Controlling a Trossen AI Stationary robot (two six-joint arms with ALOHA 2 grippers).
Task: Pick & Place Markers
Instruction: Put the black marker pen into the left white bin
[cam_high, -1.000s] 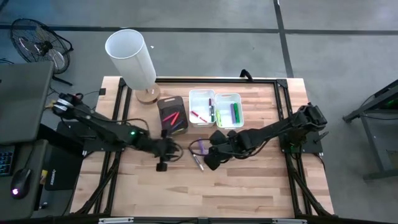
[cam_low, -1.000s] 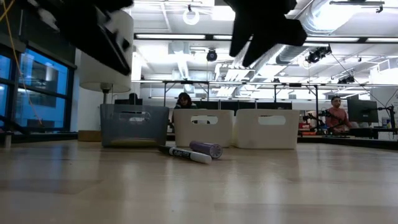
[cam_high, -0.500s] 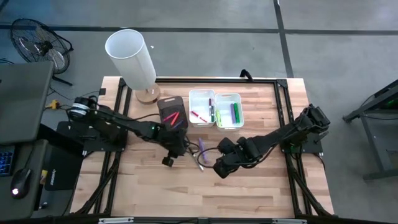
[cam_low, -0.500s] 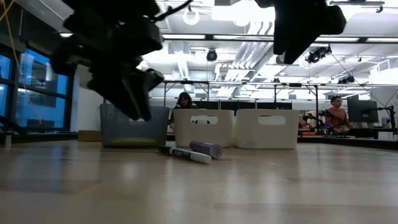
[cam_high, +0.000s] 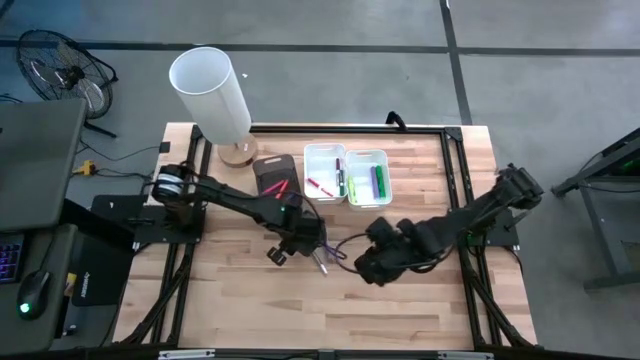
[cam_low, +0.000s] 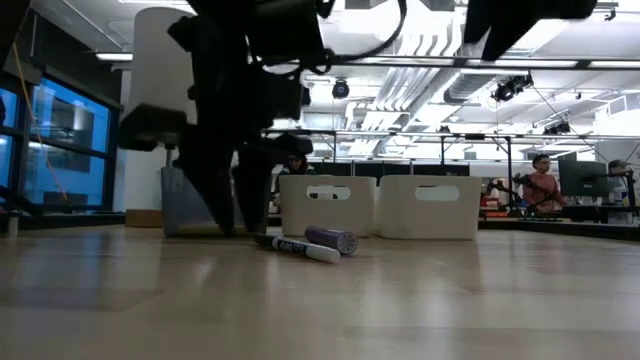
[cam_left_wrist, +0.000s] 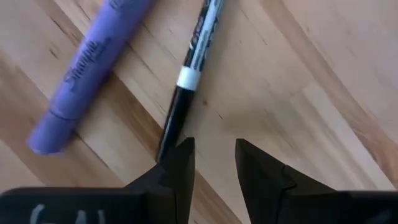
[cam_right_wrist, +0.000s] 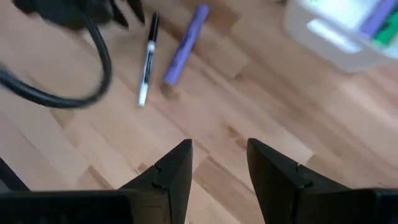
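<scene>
The black-and-white marker's printed body (cam_left_wrist: 204, 37) should stay free for my right gripper to take, so my left gripper will next pick up the marker by its black end (cam_left_wrist: 176, 118).
Two markers lie flat on the wood between the grippers: a purple marker (cam_high: 328, 240) (cam_left_wrist: 87, 62) (cam_low: 332, 239) and a thinner black-and-white marker (cam_high: 320, 262) (cam_left_wrist: 193, 68) (cam_low: 300, 247). My left gripper (cam_high: 308, 243) (cam_left_wrist: 214, 152) (cam_low: 232, 225) is open, low over the table beside them; the thin marker's dark end (cam_left_wrist: 165, 143) lies just outside one finger. My right gripper (cam_high: 375, 262) (cam_right_wrist: 217, 149) is open and hovers to the markers' right. Other markers lie in the bins. My left gripper points down at the table, and one finger (cam_left_wrist: 183, 165) stands right against the dark end of the black-and-white marker. I cannot tell whether it touches. Nothing lies between the two fingers.
Behind the markers stand a dark bin (cam_high: 278, 185) with red markers, a white bin (cam_high: 325, 172) with red and purple ones, and a white bin (cam_high: 368, 178) with green ones. A tall white cylinder (cam_high: 210, 90) stands at the far left. Bare wood lies toward the near edge.
My left gripper has moved toward the table's right, up to the two markers, and has come down to just above the table. My right gripper has drawn back toward the right and near edge, away from the markers. The markers have stayed where they were.
</scene>
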